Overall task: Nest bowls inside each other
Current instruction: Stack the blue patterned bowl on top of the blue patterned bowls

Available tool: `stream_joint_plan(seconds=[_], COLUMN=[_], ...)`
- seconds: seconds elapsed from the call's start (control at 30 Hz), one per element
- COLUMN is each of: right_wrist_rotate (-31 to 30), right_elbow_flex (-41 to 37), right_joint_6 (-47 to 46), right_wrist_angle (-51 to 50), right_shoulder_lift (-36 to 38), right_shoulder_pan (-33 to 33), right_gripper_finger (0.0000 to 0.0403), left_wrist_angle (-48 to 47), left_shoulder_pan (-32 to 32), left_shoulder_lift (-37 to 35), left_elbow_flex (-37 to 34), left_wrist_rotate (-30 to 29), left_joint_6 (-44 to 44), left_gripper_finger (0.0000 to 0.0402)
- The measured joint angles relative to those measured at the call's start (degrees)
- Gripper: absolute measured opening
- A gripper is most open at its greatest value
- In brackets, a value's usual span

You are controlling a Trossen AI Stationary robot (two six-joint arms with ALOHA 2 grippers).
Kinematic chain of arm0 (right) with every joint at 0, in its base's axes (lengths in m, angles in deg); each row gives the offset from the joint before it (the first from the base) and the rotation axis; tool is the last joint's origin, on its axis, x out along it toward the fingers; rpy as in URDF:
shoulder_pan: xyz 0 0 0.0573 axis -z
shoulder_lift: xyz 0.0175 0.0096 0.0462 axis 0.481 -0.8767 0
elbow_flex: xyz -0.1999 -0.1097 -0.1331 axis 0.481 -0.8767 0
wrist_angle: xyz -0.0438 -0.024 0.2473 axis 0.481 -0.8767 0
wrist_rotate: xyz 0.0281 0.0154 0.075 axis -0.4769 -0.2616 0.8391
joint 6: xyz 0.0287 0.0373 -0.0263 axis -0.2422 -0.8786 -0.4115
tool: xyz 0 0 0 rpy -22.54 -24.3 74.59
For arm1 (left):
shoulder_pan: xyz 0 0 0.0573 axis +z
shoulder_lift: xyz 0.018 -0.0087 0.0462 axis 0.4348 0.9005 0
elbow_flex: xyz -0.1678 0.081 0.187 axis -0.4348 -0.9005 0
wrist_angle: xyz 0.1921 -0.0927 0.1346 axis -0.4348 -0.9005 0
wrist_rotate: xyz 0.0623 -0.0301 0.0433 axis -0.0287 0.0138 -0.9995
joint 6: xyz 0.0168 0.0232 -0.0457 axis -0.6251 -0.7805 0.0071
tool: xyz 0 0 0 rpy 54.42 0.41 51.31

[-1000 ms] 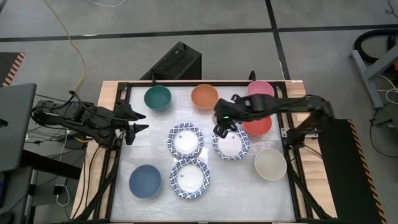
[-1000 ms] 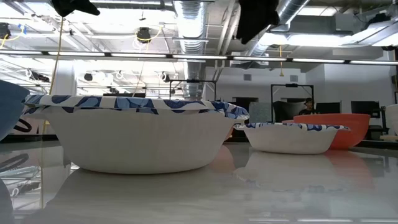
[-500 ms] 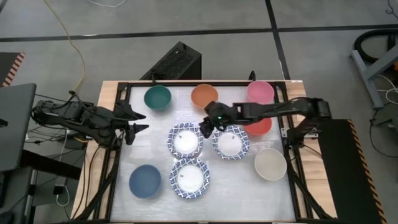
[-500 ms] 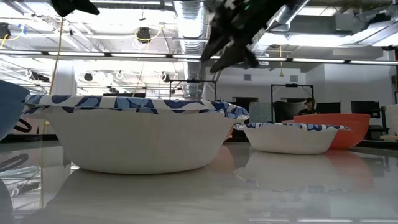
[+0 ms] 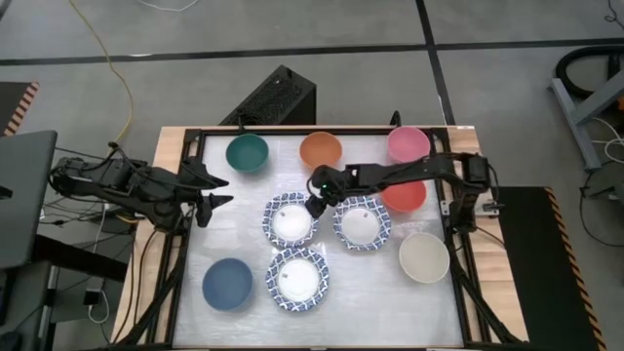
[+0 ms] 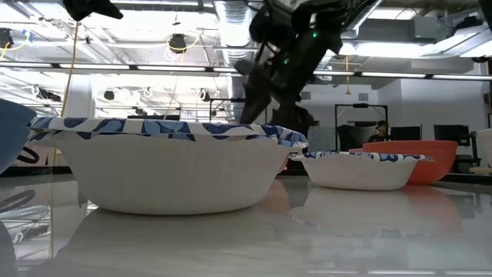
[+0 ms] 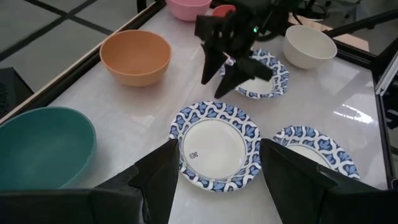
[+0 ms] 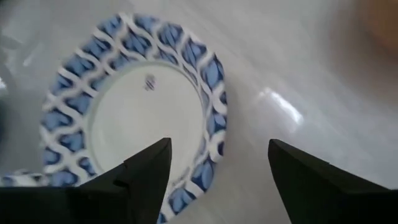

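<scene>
The blue-patterned bowl should go inside another one. My right gripper should grab it by its rim next.
Three white bowls with blue-patterned rims sit mid-table: one at the centre, one to its right, one nearer. Teal, orange and pink bowls line the far edge. A red bowl lies partly under the right arm. The dark blue bowl and the cream bowl sit near. My right gripper hovers open, slanting down over the centre bowl's right rim, fingers either side of it, apart from it. My left gripper waits open at the left edge.
All bowls stand separately on the white tabletop inside a black frame. Bare table lies between the teal bowl and the centre bowl and along the near edge. A black box stands beyond the far edge.
My right gripper has swung from above the right patterned bowl toward the table's left and come down, tipping further downward and rolling. It now hangs just over the centre patterned bowl's right rim. No bowl has moved.
</scene>
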Motion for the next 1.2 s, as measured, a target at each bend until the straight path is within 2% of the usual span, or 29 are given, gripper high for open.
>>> stream_joint_plan(seconds=[0.87,1.03,1.2], right_wrist_rotate=[1.6,1.8,3.33], right_elbow_flex=[-0.02,0.0,0.0], right_joint_6=[1.0,1.0,1.0], right_wrist_angle=[2.08,1.52,1.32], right_shoulder_lift=[-6.76,-6.38,-6.4], right_shoulder_pan=[1.03,1.37,1.44], right_gripper_finger=[0.0285,0.0244,0.0154], left_wrist_angle=[-0.51,-0.53,-0.68], left_shoulder_pan=[-0.01,0.01,0.01], left_shoulder_lift=[0.0,-0.02,-0.02], left_elbow_flex=[0.0,0.0,0.0], left_wrist_rotate=[-0.27,-0.29,-0.36], left_joint_6=[0.0,-0.02,-0.02], left_gripper_finger=[0.0212,0.0212,0.0212])
